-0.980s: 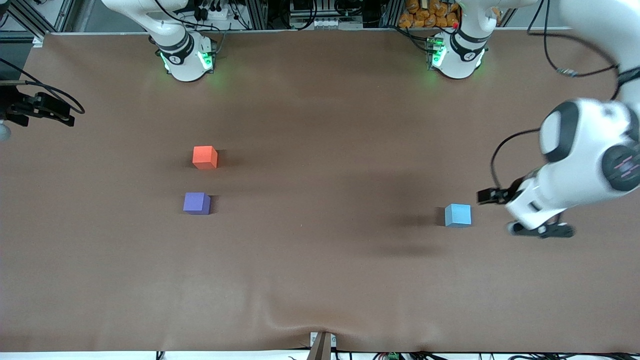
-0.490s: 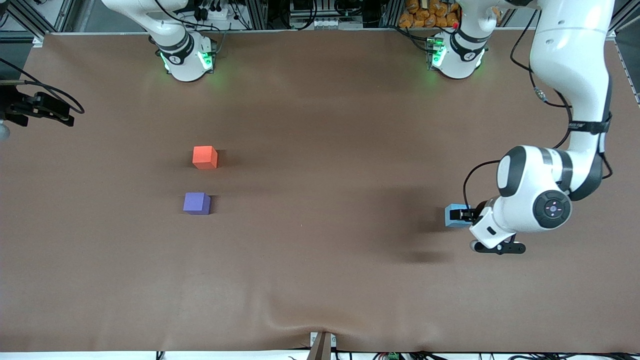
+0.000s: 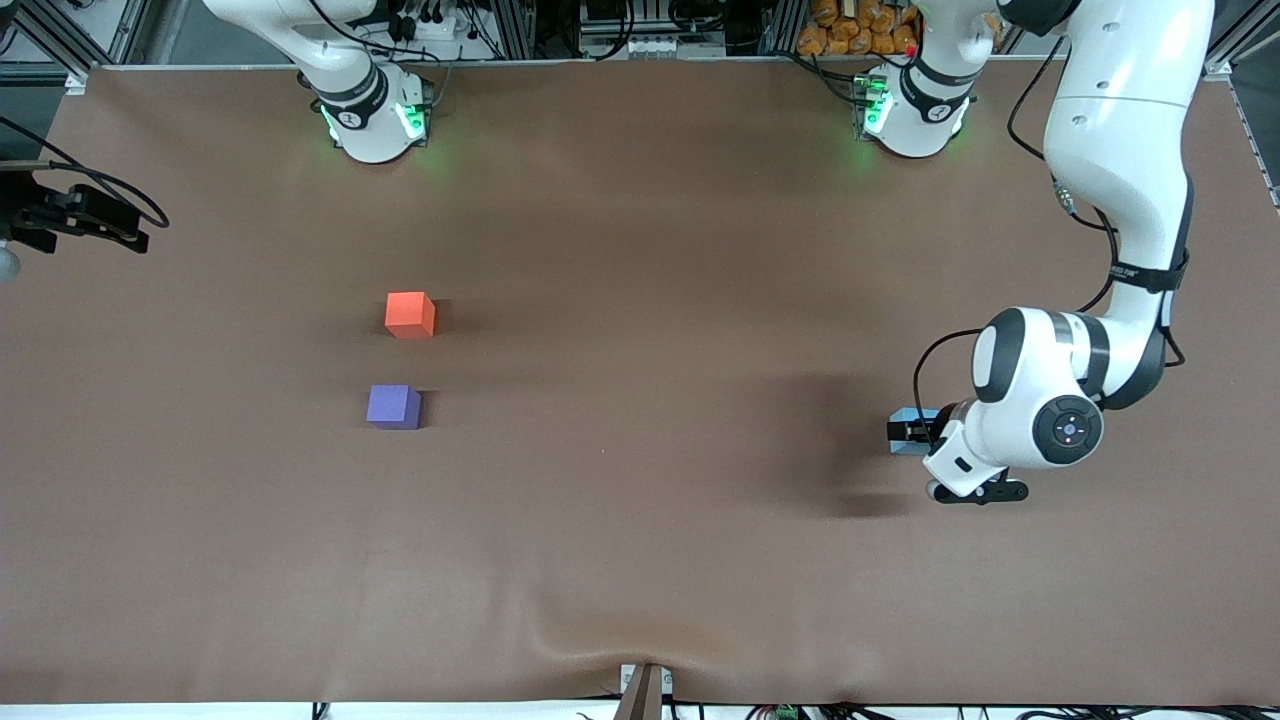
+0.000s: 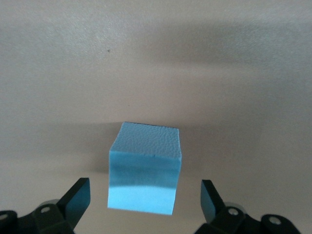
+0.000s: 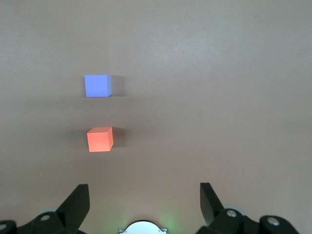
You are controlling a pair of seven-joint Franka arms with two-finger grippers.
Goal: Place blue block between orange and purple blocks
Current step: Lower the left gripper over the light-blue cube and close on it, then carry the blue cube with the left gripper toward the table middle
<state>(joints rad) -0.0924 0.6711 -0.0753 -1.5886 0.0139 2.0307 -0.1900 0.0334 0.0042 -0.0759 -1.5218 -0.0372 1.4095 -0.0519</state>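
Note:
I will grab the blue block by its opposite sides next with my left gripper. Then I will put it between the orange and purple blocks.
The blue block [image 3: 906,415] lies on the table toward the left arm's end. My left gripper [image 3: 915,432] is low over it and covers most of it. In the left wrist view the block [image 4: 144,170] sits between the open fingers [image 4: 78,196], with a gap on each side. The orange block [image 3: 410,314] and the purple block [image 3: 393,407] lie toward the right arm's end, the purple one nearer to the front camera, a gap between them. My right gripper [image 5: 144,195] is open and empty, high above both blocks [image 5: 100,139] [image 5: 98,86], and waits.
The table is covered in brown cloth [image 3: 640,500]. The black part with cables [image 3: 80,215] at the front view's edge at the right arm's end is my right gripper. The arm bases [image 3: 370,120] [image 3: 915,115] stand along the edge farthest from the front camera.
The left arm has come down, so its gripper now straddles the blue block. The blocks and the right arm have not moved.

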